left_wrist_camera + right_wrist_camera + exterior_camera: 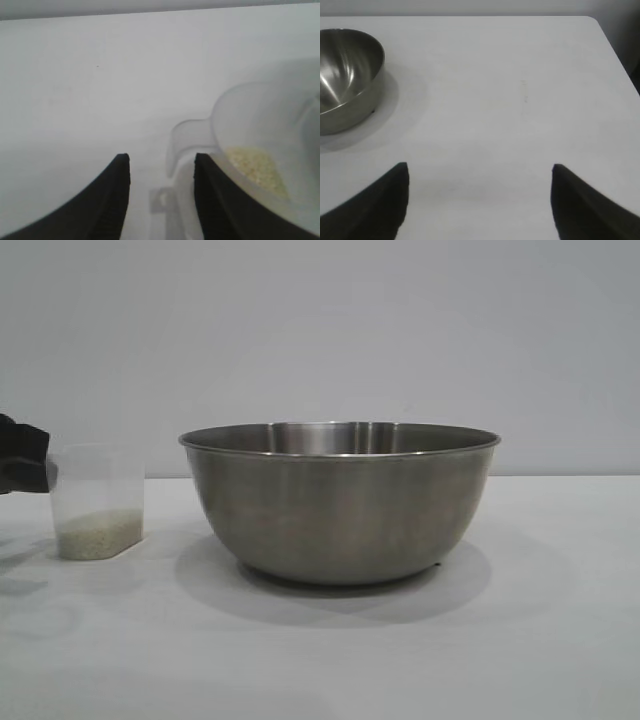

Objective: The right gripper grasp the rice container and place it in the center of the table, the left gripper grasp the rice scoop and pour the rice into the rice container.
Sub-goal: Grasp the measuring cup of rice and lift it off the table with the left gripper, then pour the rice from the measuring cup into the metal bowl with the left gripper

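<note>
The translucent rice scoop should be grabbed next by its loop handle with my left gripper. Then it can pour the rice into the steel bowl.
The rice container, a large steel bowl, stands upright in the middle of the white table. The rice scoop, a translucent cup, stands on the table to the bowl's left with rice in its bottom. My left gripper is at the scoop's outer side. In the left wrist view it is open, with the scoop's loop handle between its fingers, near one of them; the rice shows inside the scoop. My right gripper is open and empty over bare table, away from the bowl.
A plain grey wall stands behind the table. The right wrist view shows the table's far edge and rounded corner beyond the right gripper.
</note>
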